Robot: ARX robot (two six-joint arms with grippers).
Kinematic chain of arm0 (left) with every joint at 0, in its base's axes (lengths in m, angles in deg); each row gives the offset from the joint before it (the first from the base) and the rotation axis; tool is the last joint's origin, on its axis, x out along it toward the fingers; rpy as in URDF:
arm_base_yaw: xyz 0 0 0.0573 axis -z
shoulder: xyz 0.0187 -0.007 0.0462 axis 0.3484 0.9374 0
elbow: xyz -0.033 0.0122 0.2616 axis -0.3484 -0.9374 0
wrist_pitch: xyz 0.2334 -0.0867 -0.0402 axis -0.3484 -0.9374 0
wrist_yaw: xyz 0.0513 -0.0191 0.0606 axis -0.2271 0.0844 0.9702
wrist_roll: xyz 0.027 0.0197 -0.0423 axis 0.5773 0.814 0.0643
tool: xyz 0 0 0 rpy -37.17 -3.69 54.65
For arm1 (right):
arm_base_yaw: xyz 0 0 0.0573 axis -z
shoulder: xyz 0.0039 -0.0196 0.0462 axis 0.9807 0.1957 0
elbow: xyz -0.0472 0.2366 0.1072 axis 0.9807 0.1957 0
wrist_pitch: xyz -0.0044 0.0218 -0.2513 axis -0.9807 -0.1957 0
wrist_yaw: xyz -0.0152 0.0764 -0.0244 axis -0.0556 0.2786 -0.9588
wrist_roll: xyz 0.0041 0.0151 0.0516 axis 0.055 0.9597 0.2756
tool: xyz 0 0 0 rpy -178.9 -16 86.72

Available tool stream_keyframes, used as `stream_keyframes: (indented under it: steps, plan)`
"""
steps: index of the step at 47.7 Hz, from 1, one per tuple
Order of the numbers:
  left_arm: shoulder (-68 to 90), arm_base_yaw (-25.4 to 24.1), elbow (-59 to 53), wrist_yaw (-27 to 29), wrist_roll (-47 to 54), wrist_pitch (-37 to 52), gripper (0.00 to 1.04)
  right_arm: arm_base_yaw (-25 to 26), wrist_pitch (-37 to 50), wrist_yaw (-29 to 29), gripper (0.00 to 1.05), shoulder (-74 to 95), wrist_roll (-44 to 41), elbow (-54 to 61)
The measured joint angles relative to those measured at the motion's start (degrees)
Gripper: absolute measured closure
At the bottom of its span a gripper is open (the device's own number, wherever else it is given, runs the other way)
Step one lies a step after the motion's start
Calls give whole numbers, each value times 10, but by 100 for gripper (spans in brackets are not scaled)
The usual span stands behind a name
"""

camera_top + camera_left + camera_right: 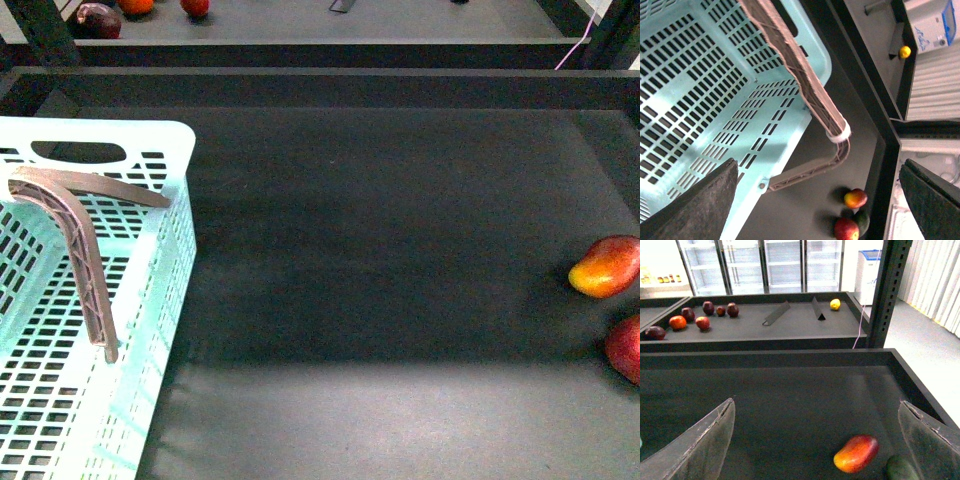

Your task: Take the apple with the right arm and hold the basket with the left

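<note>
The left gripper grabs the basket by its brownish-grey handle (85, 255) next, so that the basket stays steady for the apple (627, 347).
The mint-aqua basket (170, 250) stands at the left of the dark tray, its brownish-grey handle (85, 255) raised over it. The deep-red apple (627, 347) lies at the right edge, partly cut off, just near of the yellow-to-red mango-like fruit (605, 266). My left gripper (815, 210) is open above the basket's rim (752, 192), near the handle (805, 75) and its white band (839, 134); the apple (846, 229) shows beyond. My right gripper (815, 445) is open and empty above the tray, with the mango-like fruit (856, 453) between its fingers' lines. The apple is out of the right wrist view.
A dark green fruit (900, 469) lies beside the mango-like fruit, against the tray's right wall (920, 390). A second tray behind holds several dark and red fruits (677, 322), a lemon (835, 304) and two dividers (776, 314). A dark post (887, 290) stands at the right.
</note>
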Motion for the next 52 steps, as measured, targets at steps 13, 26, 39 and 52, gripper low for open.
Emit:
stream_keyframes:
  steps: [13,26,39,52]
  plan:
    - [325,-22,122,26,-129,150,7,0,0,0,9,0,0,0]
    - [465,-42,204,55,-153,152,8,0,0,0,9,0,0,0]
    - [487,-57,222,65,-154,128,62,0,0,0,9,0,0,0]
    - [484,-16,245,70,-167,93,99,0,0,0,9,0,0,0]
